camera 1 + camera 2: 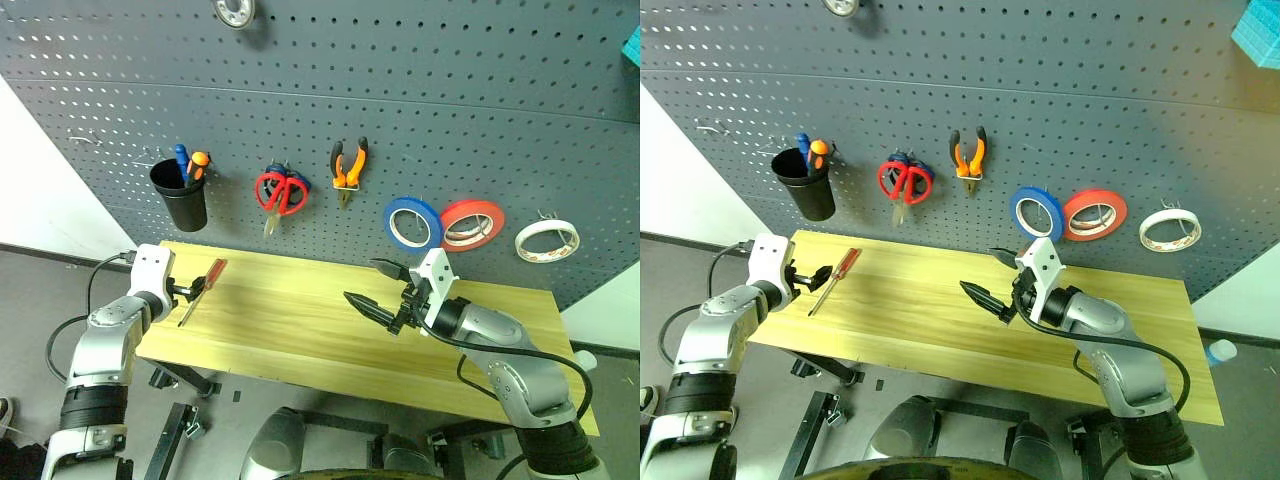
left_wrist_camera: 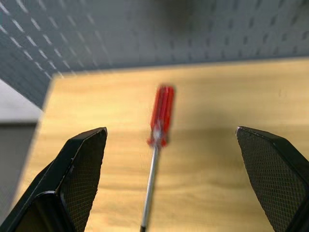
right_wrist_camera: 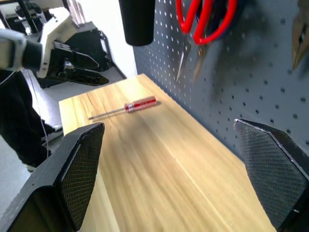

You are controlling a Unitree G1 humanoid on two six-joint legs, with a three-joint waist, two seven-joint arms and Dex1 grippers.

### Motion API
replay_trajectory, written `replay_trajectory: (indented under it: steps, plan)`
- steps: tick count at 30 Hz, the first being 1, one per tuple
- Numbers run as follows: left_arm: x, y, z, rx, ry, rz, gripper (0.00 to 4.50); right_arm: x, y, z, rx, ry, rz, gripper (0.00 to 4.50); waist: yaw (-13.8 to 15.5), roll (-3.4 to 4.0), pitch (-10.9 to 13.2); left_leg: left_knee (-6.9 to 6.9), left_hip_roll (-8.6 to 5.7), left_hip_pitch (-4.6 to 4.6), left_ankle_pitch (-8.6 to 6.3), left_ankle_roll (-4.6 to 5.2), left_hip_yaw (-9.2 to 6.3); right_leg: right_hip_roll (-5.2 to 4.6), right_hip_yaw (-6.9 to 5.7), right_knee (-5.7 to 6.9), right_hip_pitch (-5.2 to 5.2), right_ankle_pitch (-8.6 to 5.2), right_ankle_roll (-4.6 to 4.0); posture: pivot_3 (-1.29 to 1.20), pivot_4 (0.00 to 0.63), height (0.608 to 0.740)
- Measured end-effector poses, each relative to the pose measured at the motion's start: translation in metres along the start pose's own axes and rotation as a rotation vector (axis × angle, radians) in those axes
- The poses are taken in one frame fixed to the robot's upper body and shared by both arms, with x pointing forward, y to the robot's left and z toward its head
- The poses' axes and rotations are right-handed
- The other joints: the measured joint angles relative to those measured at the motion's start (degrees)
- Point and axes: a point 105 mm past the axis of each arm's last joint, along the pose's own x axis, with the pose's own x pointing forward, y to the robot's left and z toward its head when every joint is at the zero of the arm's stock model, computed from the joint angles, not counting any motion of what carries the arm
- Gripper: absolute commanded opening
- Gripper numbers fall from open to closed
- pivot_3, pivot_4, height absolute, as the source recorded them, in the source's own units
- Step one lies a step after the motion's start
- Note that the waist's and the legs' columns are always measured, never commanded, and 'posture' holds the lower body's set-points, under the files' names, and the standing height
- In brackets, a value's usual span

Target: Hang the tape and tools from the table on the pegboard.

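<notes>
My left gripper picks up the red-handled screwdriver near its middle, at the handle's shaft end point(image 1: 209, 284), next. The screwdriver is long, with a thin shaft point(image 1: 192, 308).
A slim red-handled screwdriver point(image 1: 207, 283) lies on the light wood table point(image 1: 300, 325) near its left end, handle toward the pegboard point(image 1: 450, 100). My left gripper point(image 1: 192, 290) hovers open just left of its shaft. In the left wrist view the screwdriver point(image 2: 161, 113) lies ahead between the spread fingers, untouched. My right gripper point(image 1: 372, 286) is open and empty above the table's middle. On the pegboard hang the red scissors point(image 1: 281, 192), the orange-and-black pliers point(image 1: 349, 168) and, far right, the whitish tape point(image 1: 547, 240).
A black cup point(image 1: 180, 200) holding blue and orange screwdrivers hangs at the board's left. A blue roll point(image 1: 412, 222) and a red-orange roll point(image 1: 472, 224) hang between pliers and tape. The table's left edge is close under my left gripper.
</notes>
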Motion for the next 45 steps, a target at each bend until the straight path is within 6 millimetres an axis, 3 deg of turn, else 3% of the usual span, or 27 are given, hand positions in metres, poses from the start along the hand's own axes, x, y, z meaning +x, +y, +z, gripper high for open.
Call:
replay_trajectory:
  steps: [5, 9, 16, 32, 37, 45]
  plan:
    - [0.004, 0.031, -0.023, -0.049, 0.109, 0.023, 4.46, -0.008, 0.006, -0.004, 0.022, 0.027, 0.008, 4.50, -0.9, -0.15, 0.7, -0.17, 0.00, 0.01, -0.06, 0.11, -0.01, 0.00, -0.01, 0.00, -0.08, -0.04, -0.05, 0.36, 0.134, 0.740]
    - [0.008, 0.044, -0.032, -0.071, 0.142, 0.031, 4.46, -0.014, 0.010, -0.005, 0.031, 0.048, 0.011, 4.50, -1.4, -0.30, 1.6, -0.15, 0.00, -0.01, -0.05, 0.10, -0.02, 0.00, -0.01, -0.01, -0.06, -0.06, -0.09, 0.35, 0.142, 0.740]
    - [0.015, 0.055, -0.018, -0.071, 0.134, 0.015, 4.46, -0.025, 0.013, -0.008, 0.044, 0.086, -0.005, 4.50, -2.1, -0.47, 2.3, -0.14, 0.01, -0.01, -0.05, 0.10, -0.02, 0.01, 0.00, -0.01, -0.07, -0.08, -0.07, 0.32, 0.172, 0.740]
    - [0.022, 0.053, -0.018, -0.076, 0.179, -0.026, 4.46, -0.065, 0.040, -0.017, 0.124, 0.170, -0.054, 4.50, -6.4, -0.72, 6.4, -0.15, 0.01, -0.06, -0.05, 0.10, -0.09, 0.00, 0.01, 0.02, -0.08, -0.10, -0.03, 0.26, 0.239, 0.740]
    - [0.024, 0.052, -0.007, -0.050, 0.156, -0.032, 4.46, -0.077, 0.048, -0.020, 0.155, 0.198, -0.069, 4.50, -7.6, -0.85, 7.4, -0.14, 0.01, -0.08, -0.05, 0.10, -0.09, -0.01, 0.01, 0.02, -0.08, -0.10, -0.02, 0.26, 0.247, 0.740]
    - [0.024, 0.052, -0.004, -0.039, 0.154, -0.047, 4.46, -0.094, 0.063, -0.023, 0.194, 0.239, -0.077, 4.50, -7.8, -0.90, 8.1, -0.17, 0.02, -0.09, -0.06, 0.12, -0.09, -0.02, 0.01, 0.03, -0.13, -0.12, 0.04, 0.26, 0.265, 0.740]
